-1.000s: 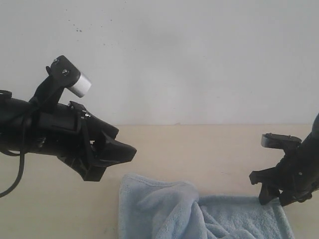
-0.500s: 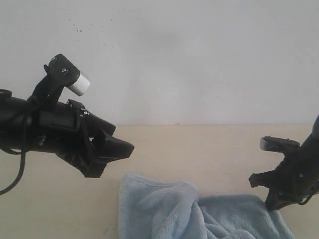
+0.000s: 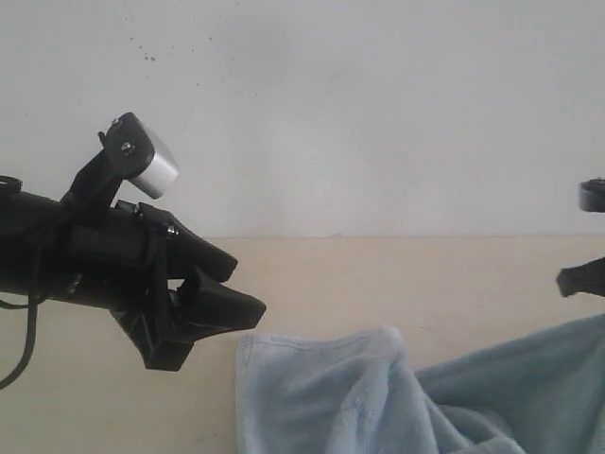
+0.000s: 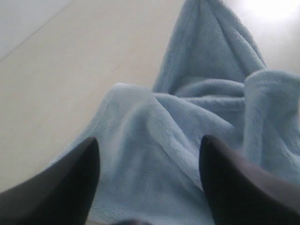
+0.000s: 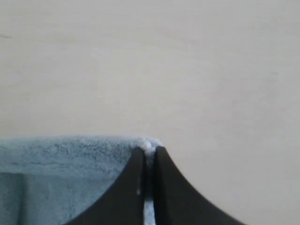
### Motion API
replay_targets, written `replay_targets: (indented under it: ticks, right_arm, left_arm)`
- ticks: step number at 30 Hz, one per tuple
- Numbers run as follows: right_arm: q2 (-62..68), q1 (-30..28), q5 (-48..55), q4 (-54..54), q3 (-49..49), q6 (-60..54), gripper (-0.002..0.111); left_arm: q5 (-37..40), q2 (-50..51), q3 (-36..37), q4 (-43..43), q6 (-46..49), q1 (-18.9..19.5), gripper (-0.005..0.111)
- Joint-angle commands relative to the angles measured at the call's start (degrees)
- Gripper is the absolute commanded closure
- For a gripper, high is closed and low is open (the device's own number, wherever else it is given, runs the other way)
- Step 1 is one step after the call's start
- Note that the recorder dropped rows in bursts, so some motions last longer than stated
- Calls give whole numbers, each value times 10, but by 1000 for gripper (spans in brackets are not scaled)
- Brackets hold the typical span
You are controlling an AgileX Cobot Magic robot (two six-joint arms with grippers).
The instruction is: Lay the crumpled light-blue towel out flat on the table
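Note:
The robot's right gripper should stay closed on the light-blue towel's corner and lower about 1 cm before it lets go, because the towel slants up toward the right gripper's fingers.
The light-blue towel [image 3: 397, 397] lies bunched in folds on the beige table [image 3: 378, 274], and its right side rises toward the frame's right edge. My right gripper [image 5: 149, 151] is shut on a corner of the towel [image 5: 56, 159], with cloth pinched between its black fingertips; in the exterior view only a bit of that arm [image 3: 586, 276] shows at the right edge. My left gripper [image 4: 149, 150] hangs open just over the towel [image 4: 154, 140], fingers [image 4: 70, 187] apart with nothing between them. In the exterior view the left gripper [image 3: 222, 298] sits at the towel's left corner.
A plain white wall [image 3: 378, 113] stands behind the table. Bare tabletop [image 5: 187, 70] stretches beyond the towel corner held by the right gripper, and more bare surface [image 4: 56, 84] lies beside the towel under the left gripper.
The right gripper shut on the towel's right corner, then lifted and pulled it up and to the right, stretching that side. The left arm shifted slightly right and down.

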Motion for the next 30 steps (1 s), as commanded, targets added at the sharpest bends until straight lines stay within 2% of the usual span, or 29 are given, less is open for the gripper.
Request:
replay_targets:
  ticks: [1,8,12,14,20,23,28,30]
  right_arm:
    - [-5,-50,61,-127,4,76,108]
    - [-5,-139,109,-105,4,83,108]
    - [-5,-147,102,-25,4,41,105]
    - [-5,-147,107,8,4,16,97]
    - [-9,-147,99,41,2,11,55]
    - [-20,-146,58,137,2,-17,53]
    - [-20,-108,50,415,2,-222,53]
    - [-7,-77,66,463,2,-271,53]
  left_arm:
    - [25,-3,2,2,6,0,47]
    - [25,-3,2,2,6,0,47]
    - [25,-3,2,2,6,0,47]
    - [25,-3,2,0,6,0,47]
    - [30,-3,2,-16,6,0,47]
    - [33,-3,2,-16,6,0,47]
    - [33,-3,2,-29,6,0,47]
    - [34,-3,2,-37,6,0,47]
